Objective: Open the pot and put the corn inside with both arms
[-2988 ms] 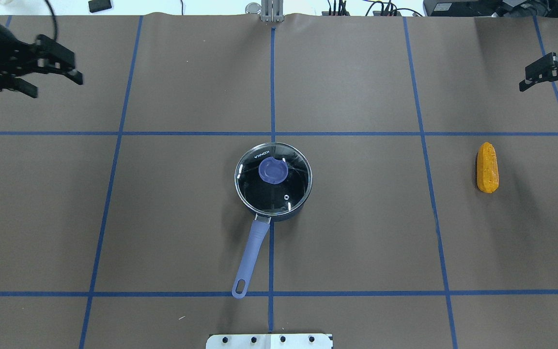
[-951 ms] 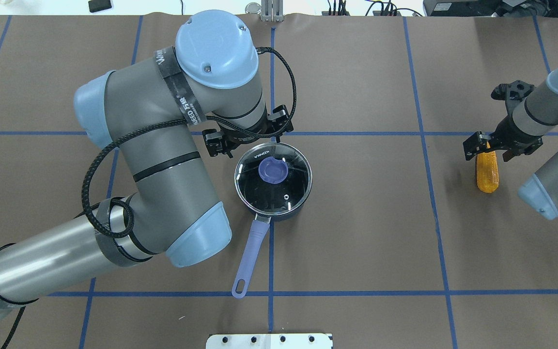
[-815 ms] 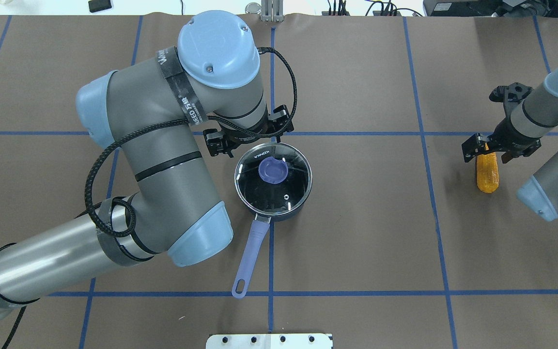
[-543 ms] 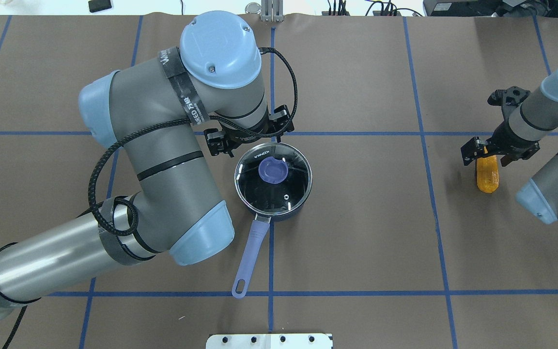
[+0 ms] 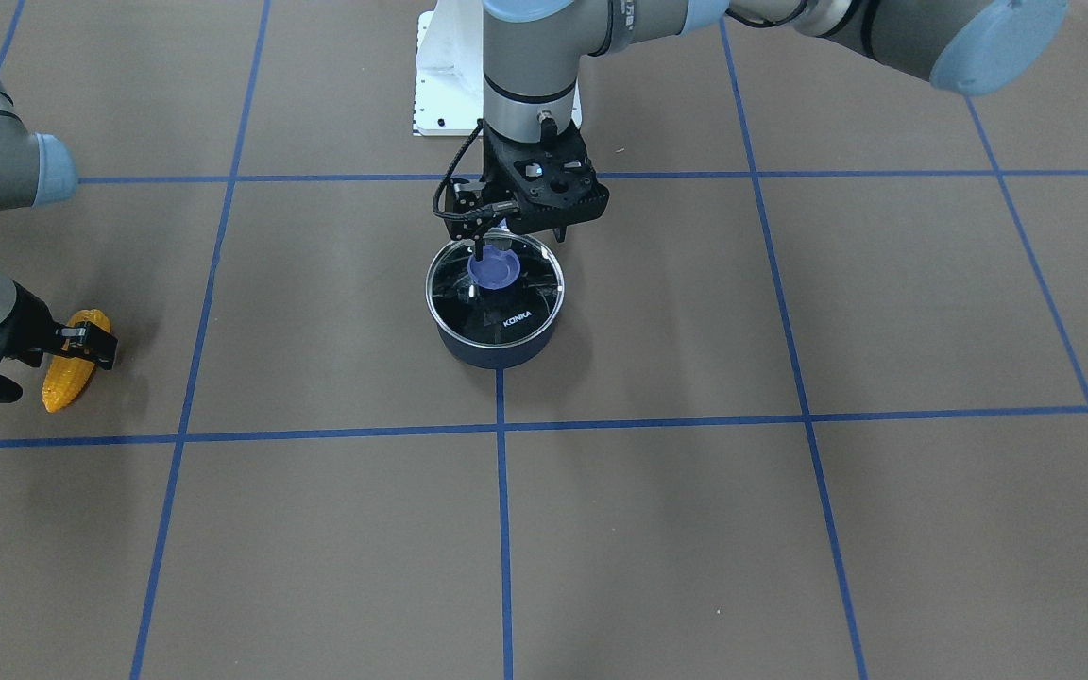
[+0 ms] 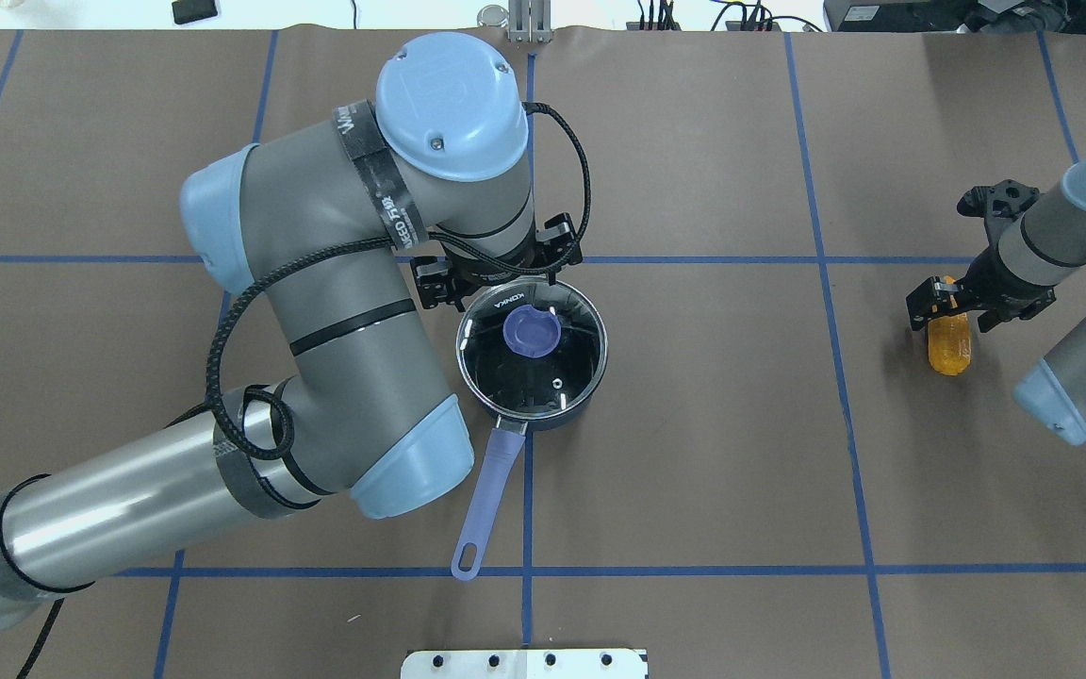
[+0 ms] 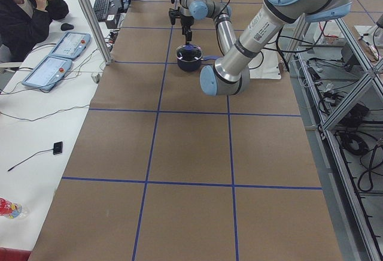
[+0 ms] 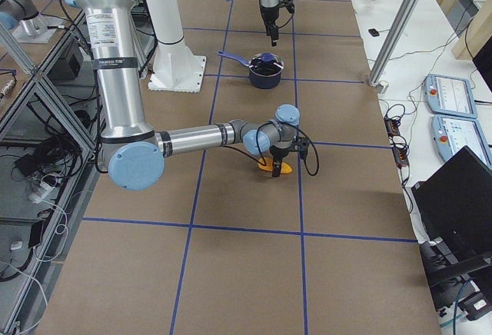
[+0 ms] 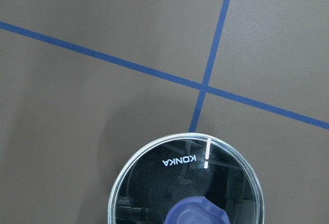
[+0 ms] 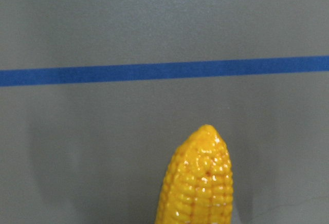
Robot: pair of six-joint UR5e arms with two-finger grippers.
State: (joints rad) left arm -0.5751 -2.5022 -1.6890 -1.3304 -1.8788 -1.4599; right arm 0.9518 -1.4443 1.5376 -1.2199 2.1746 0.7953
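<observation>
The left gripper grabs the glass lid by its purple knob next, to open the pot for the corn.
A dark pot with a glass lid and purple knob stands mid-table, its purple handle pointing toward the robot base. My left gripper hangs open just above the lid's knob, not touching it. The left wrist view shows the lid and knob at its bottom edge. The yellow-orange corn lies at the right. My right gripper is open, low over the corn's far tapered end, fingers on either side. The right wrist view shows the corn's tip.
Blue tape lines grid the brown table cover. The white base plate sits at the near edge. A side table with control pendants and a seated operator lies beyond the far edge.
Both arms came in from the far corners. In the last second the left gripper shifted a little right and nearer over the lid, and the right gripper moved slightly along the corn.
</observation>
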